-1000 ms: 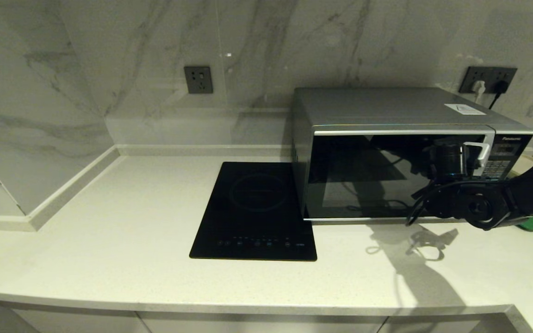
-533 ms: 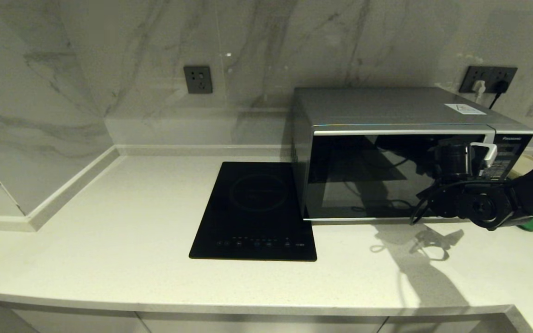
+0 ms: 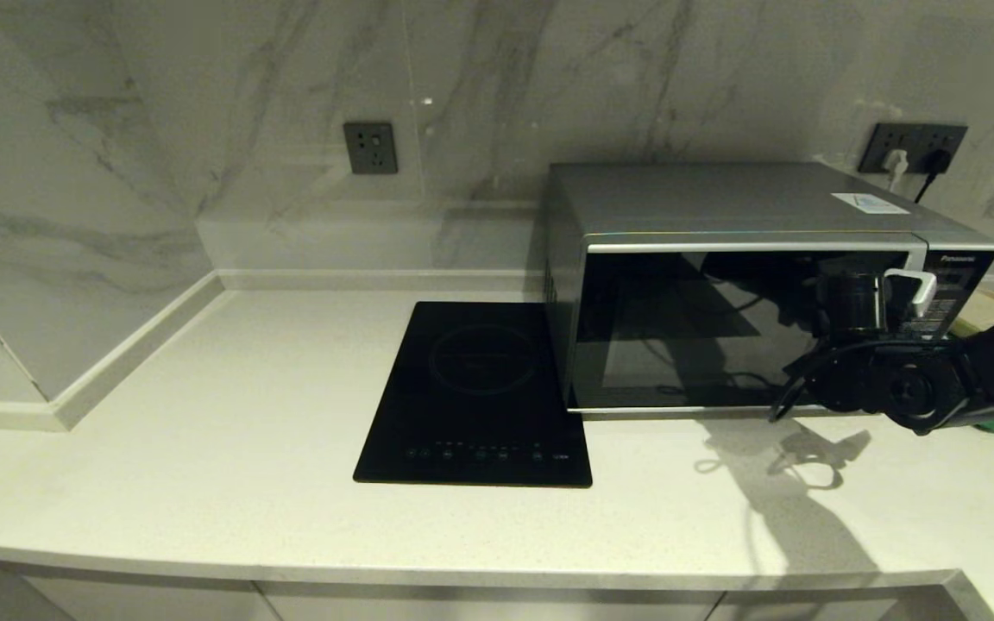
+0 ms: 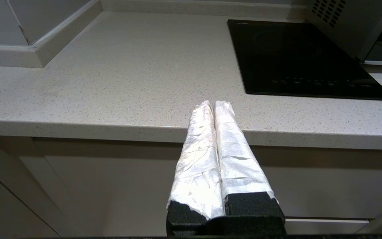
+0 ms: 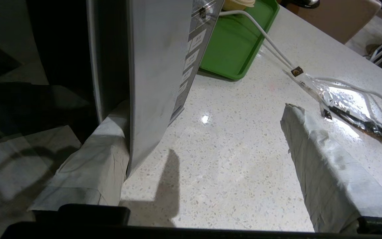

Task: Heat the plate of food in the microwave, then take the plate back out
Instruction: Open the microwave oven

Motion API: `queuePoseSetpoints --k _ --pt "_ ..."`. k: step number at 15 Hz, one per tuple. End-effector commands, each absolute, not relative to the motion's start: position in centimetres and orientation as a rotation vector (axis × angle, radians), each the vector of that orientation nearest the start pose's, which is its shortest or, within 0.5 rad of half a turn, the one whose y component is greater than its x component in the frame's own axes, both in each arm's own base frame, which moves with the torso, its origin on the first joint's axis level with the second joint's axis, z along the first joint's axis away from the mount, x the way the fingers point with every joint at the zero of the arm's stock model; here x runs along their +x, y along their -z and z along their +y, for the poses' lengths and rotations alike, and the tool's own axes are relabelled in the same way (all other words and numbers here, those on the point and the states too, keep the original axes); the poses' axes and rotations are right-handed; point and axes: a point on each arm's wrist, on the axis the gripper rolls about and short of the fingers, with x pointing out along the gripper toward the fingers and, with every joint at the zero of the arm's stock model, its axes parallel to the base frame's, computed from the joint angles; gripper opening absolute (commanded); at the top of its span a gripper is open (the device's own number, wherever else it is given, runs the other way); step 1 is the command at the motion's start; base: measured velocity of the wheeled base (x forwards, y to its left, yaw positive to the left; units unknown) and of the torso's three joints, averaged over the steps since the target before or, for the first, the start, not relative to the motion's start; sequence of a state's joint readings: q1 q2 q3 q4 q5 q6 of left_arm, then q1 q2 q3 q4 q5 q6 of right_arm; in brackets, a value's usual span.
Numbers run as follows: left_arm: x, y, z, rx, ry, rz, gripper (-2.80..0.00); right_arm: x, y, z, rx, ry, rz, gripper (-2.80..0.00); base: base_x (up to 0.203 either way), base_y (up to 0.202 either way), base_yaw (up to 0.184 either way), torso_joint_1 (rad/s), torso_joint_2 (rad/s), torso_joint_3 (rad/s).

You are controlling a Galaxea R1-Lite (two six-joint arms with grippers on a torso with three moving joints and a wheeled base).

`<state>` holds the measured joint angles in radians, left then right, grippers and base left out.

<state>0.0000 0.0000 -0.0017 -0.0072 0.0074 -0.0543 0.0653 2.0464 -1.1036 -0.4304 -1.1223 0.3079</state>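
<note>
The right gripper pulls the door's curved silver strip with one hooked finger next, to open the microwave by its dark glass door (image 3: 701,331) and reach the plate of food.
The silver microwave (image 3: 721,207) stands at the back right of the counter, dark glass door facing me. My right gripper (image 3: 894,297) is open at the door's right edge, by the button panel. In the right wrist view the gripper (image 5: 204,113) straddles the curved silver strip (image 5: 158,66): one taped finger (image 5: 91,166) sits behind the strip against the dark glass, the other finger (image 5: 320,166) is free over the counter. The plate of food is out of view. My left gripper (image 4: 213,103) is shut and empty, parked above the counter's front edge.
A flat black induction cooktop (image 3: 475,397) lies just left of the microwave. A green tray (image 5: 237,43) sits right of the microwave, with a white cable and a foil packet (image 5: 350,106) on the counter beside it. Wall sockets (image 3: 911,147) are behind.
My right gripper has slid a little to the right along the microwave front, toward the button panel. The left arm has not moved.
</note>
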Motion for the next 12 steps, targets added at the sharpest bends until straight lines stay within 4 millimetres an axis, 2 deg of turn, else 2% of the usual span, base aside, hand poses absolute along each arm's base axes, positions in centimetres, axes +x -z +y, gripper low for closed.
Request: queuePoseSetpoints --k 1,9,12 --pt "-2.3 -7.7 0.0 -0.055 -0.007 -0.009 -2.80 37.2 -13.2 0.4 -0.016 1.097 0.266 0.00 0.000 0.000 0.000 0.000 0.00 0.000" --pt "-2.3 -7.7 0.0 -0.055 -0.007 -0.009 -2.80 34.6 -15.0 0.4 0.011 1.093 0.237 0.00 0.000 0.000 0.000 0.000 0.00 0.000" --pt "-2.3 -7.7 0.0 -0.055 -0.007 -0.009 -2.80 33.9 -14.5 0.5 0.009 1.091 0.251 0.00 0.000 0.000 0.000 0.000 0.00 0.000"
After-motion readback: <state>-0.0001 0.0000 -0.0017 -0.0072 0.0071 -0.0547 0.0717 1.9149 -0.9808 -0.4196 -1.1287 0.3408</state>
